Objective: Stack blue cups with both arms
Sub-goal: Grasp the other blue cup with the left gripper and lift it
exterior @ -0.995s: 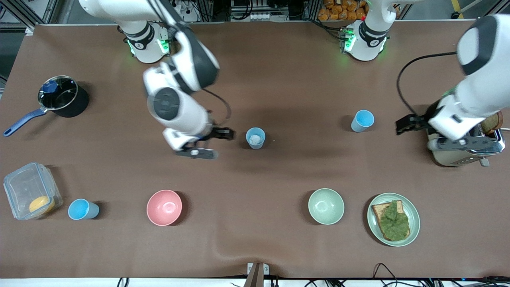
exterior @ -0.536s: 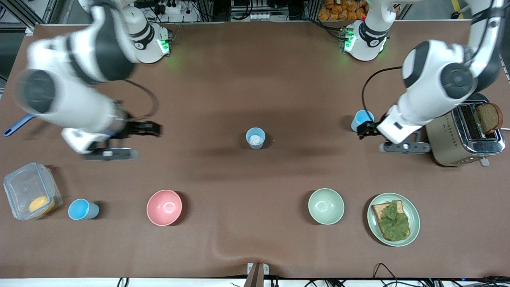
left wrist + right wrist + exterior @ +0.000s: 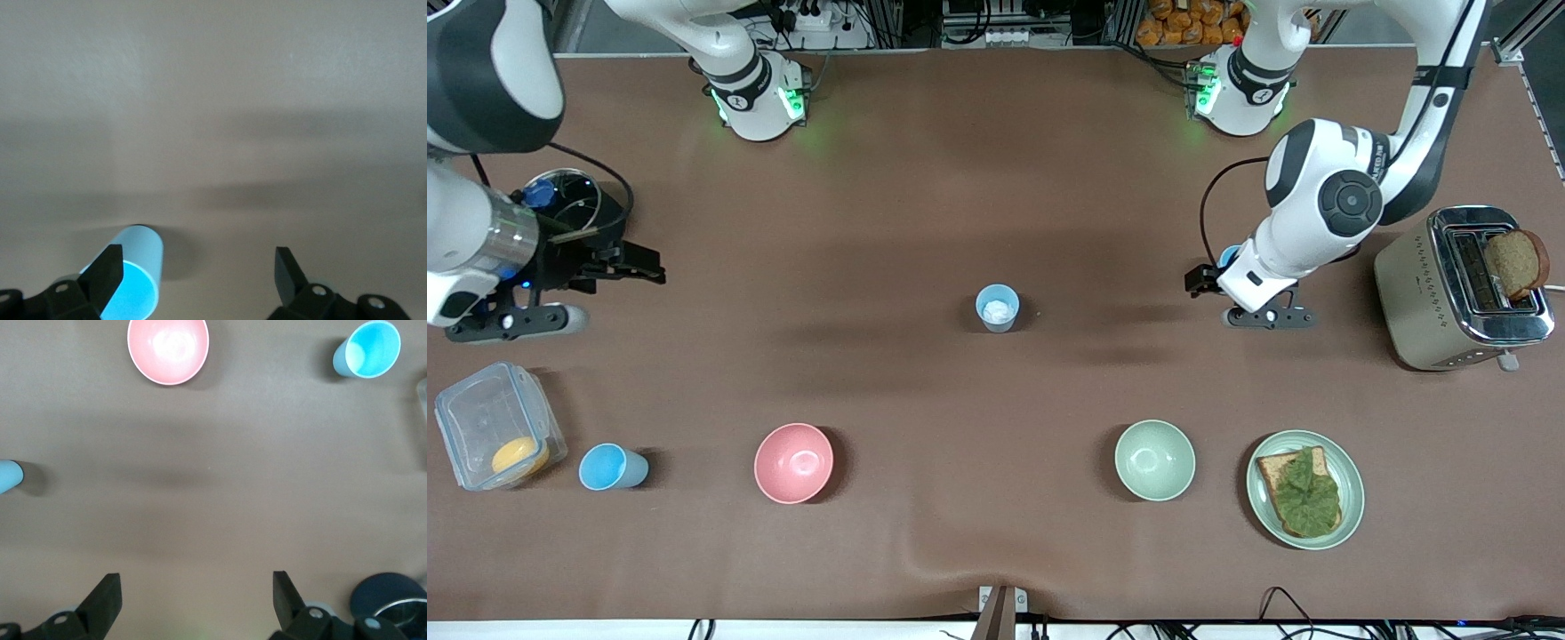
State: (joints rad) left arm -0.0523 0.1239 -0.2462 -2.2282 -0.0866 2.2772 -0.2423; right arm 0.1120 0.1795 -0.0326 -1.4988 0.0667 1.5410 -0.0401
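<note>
The left gripper will next take the third blue cup by its rim (image 3: 1229,252), so that it can stack this cup with the whitish-inside cup (image 3: 998,308).
Three blue cups show. One, whitish inside (image 3: 997,308), stands mid-table. One, bright blue inside (image 3: 609,467), stands near the front toward the right arm's end, and shows in the right wrist view (image 3: 368,350). The third (image 3: 1230,256) is mostly hidden under the left arm's hand. My left gripper (image 3: 1199,280) is open and low; in its wrist view (image 3: 197,261) that cup (image 3: 137,277) sits just by one finger (image 3: 107,270), not between the jaws. My right gripper (image 3: 640,265) is open and empty over the table beside the pot, its wrist view (image 3: 195,583) showing the pink bowl, two blue cups and the pot.
A black pot with a blue handle (image 3: 574,200) is beside the right hand. A clear container (image 3: 494,427), pink bowl (image 3: 793,462), pale green bowl (image 3: 1154,460) and a plate (image 3: 1352,511) with toast line the front. A toaster (image 3: 1458,289) stands at the left arm's end.
The right arm swung away from the middle cup toward its own end of the table, beside the pot. The left arm moved from the toaster over to the third cup and lowered.
</note>
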